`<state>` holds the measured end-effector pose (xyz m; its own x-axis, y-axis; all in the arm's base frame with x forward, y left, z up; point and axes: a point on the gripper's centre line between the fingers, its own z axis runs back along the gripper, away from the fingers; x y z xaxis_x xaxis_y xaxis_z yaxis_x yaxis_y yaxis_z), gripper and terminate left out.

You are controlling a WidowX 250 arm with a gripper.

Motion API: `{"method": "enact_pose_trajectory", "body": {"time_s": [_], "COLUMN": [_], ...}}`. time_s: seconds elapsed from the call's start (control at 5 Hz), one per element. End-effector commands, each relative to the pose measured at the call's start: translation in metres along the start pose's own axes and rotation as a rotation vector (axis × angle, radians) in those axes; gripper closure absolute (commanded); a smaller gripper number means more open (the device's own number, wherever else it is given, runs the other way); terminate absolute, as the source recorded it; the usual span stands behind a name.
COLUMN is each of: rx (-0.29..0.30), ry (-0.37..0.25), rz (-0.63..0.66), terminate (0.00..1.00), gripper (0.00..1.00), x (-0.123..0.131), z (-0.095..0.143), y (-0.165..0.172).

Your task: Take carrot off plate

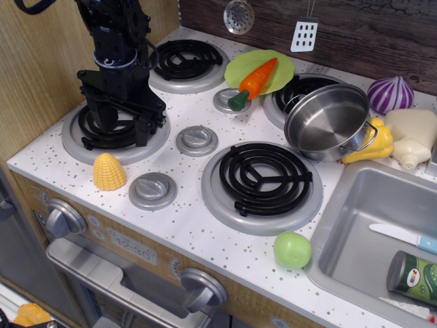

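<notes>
The carrot needs to come off the lime-green plate, so my gripper will grab it next by its orange body (pixel 259 80).
The orange carrot (pixel 256 80) with a dark green stem end lies across the lime-green plate (pixel 278 59) at the back middle of the stove top. Its stem end sticks out over the plate's front-left rim, above a grey knob. My black gripper (pixel 121 131) hangs low over the front-left burner, far to the left of the plate and in front of it. Its fingers stand wide apart with nothing between them.
A shiny steel pot (pixel 326 121) leans on the back-right burner next to the plate. Yellow corn (pixel 109 171) sits front left and a green ball (pixel 292 249) front right. A purple onion (pixel 390 93), a cream bottle (pixel 412 137) and the sink (pixel 355 232) are at right.
</notes>
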<state>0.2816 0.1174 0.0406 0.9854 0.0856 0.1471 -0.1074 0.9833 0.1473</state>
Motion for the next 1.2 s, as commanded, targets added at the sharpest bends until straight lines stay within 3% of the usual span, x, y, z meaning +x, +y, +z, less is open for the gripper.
{"method": "enact_pose_trajectory", "body": {"time_s": [0.0, 0.2, 0.4, 0.6, 1.0], "rx": [0.000, -0.020, -0.023, -0.072, -0.111], "ry": [0.000, -0.060, -0.090, -0.133, -0.246], "rz": [0.000, 0.002, -0.027, -0.038, -0.174], "terminate": [0.00, 0.00, 0.00, 0.00, 0.00], "gripper": [0.00, 0.00, 0.00, 0.00, 0.00], "x": [0.000, 0.030, 0.059, 0.088, 0.138], "z": [0.000, 0.011, 0.042, 0.062, 0.066], "y": [0.000, -0.017, -0.030, -0.040, -0.048]}}
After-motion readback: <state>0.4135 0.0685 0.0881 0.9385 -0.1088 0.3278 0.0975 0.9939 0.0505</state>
